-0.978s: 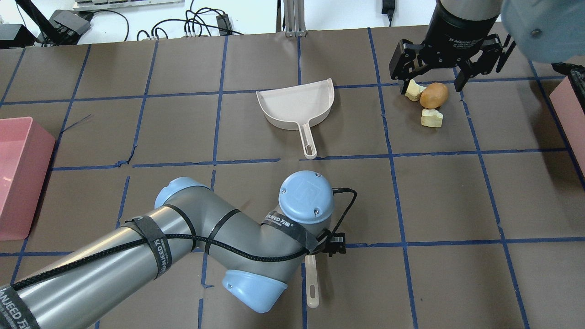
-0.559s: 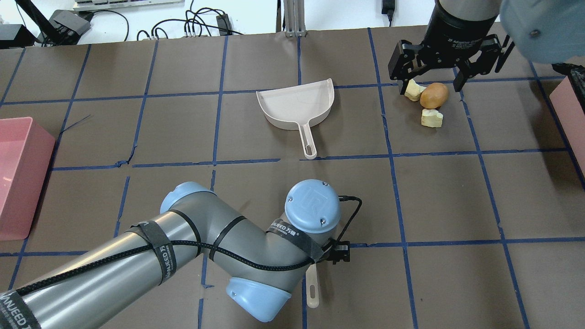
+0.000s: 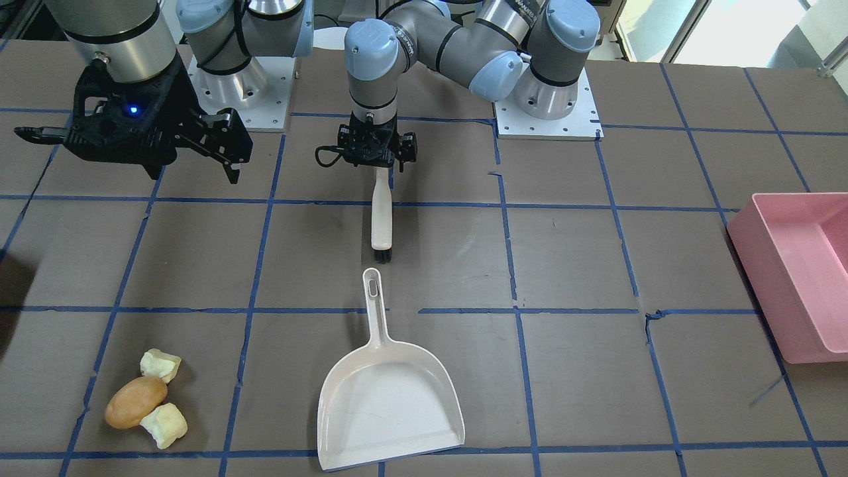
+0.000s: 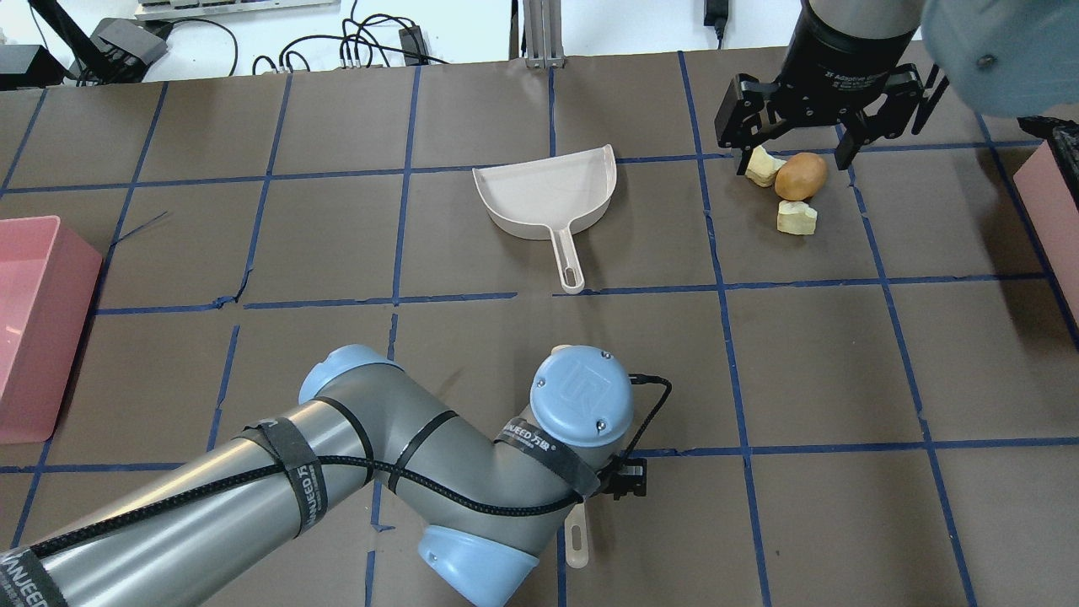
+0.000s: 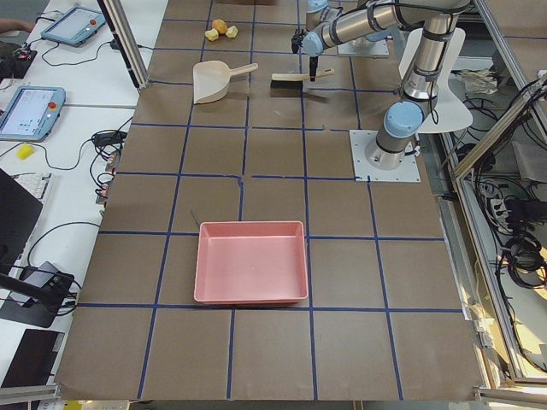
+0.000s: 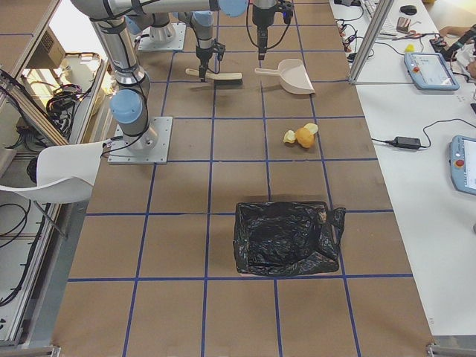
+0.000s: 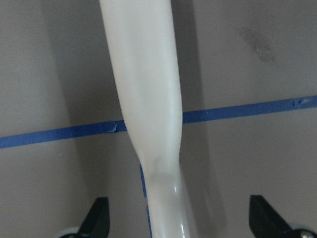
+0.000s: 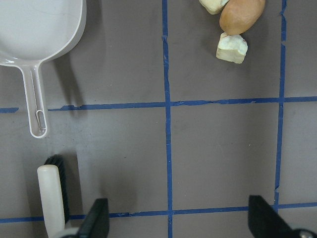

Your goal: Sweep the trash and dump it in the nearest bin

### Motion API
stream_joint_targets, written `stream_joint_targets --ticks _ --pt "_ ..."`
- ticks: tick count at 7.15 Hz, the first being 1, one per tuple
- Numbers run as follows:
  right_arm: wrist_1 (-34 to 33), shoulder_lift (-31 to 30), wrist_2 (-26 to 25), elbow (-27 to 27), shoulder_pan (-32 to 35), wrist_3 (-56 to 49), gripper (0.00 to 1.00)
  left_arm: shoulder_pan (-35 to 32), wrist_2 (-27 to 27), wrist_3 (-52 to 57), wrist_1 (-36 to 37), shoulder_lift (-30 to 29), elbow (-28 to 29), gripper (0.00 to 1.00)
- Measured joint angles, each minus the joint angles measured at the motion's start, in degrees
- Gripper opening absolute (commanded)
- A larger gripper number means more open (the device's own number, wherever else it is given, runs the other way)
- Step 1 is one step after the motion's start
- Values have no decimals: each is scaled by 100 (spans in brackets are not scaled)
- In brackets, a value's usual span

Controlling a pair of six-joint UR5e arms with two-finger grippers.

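My left gripper shifts toward the narrow handle end (image 7: pixel 170 225) and only then closes, since the fingers straddle the brush just behind its wide part (image 7: pixel 151 99).
The trash is a tan potato-like lump (image 3: pixel 136 401) between two pale yellow-green chunks (image 3: pixel 160 364), also in the overhead view as a lump (image 4: pixel 801 175). My right gripper (image 4: pixel 791 147) hangs open, high above the table; its wrist view shows the lump (image 8: pixel 241 14) at the top edge. A cream brush (image 3: pixel 381 218) lies near the robot's side, bristles toward the cream dustpan (image 3: pixel 391 397). My left gripper (image 7: pixel 181 220) is open, one finger on each side of the brush handle (image 7: pixel 148 109), low over it.
A pink bin (image 4: pixel 34 320) stands at the table's left end. A bin lined with a black bag (image 6: pixel 286 238) stands at the right end, closer to the trash. The dustpan handle (image 4: pixel 569 261) points toward the robot.
My left arm's wrist has shifted right and toward the table's near edge, covering more of the brush handle. The right gripper has barely moved and stays open.
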Motion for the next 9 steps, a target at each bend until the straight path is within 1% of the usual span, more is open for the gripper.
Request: stream_joint_targets --ticks 2,5,9 --pt "0 0 6 0 3 1 100 -28 25 22 -6 119 -106 100" --pt "0 0 -2 0 4 -2 100 -52 26 -150 -17 222 -117 100" --pt "0 0 -12 0 4 -2 100 -92 -2 -367 -227 318 -121 99"
